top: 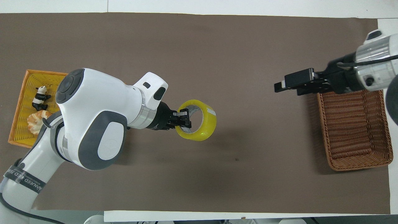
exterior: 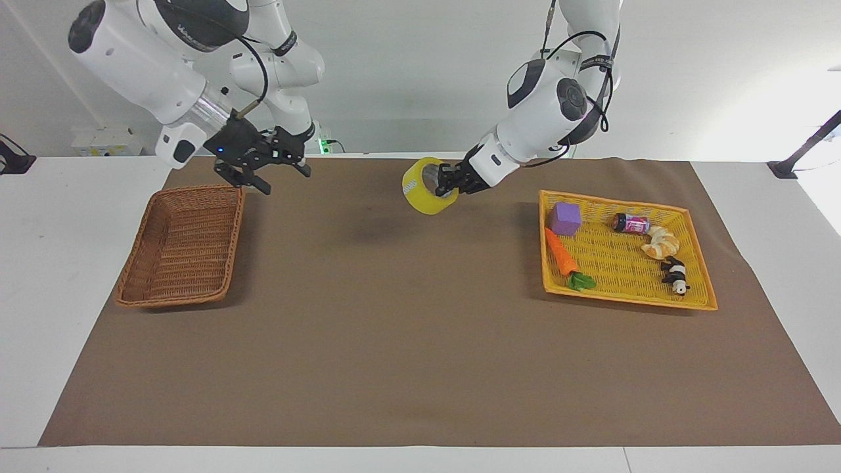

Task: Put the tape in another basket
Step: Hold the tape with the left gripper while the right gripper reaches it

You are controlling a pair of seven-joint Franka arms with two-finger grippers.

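Note:
My left gripper's fingers are already over the opposite side. I will pick up the tape next with my right gripper, by the ring wall across the core (top: 209, 114).
My left gripper (exterior: 445, 182) is shut on the rim of the yellow tape (exterior: 420, 195), one finger inside the core. It holds the roll tilted in the air over the brown mat, near the middle of the table; it also shows in the overhead view (top: 185, 119), with the tape (top: 207, 128) beside it. The dark brown wicker basket (exterior: 181, 246) stands empty at the right arm's end, also in the overhead view (top: 351, 130). My right gripper (exterior: 271, 172) is open and empty in the air, over the mat just beside the basket's corner, pointing toward the tape (top: 282, 86).
A flat yellow woven tray (exterior: 624, 263) (top: 23, 102) lies at the left arm's end. It holds a purple cube (exterior: 565, 218), a toy carrot (exterior: 562, 253), a small bottle (exterior: 631, 223), a croissant (exterior: 660, 244) and a panda figure (exterior: 675, 276).

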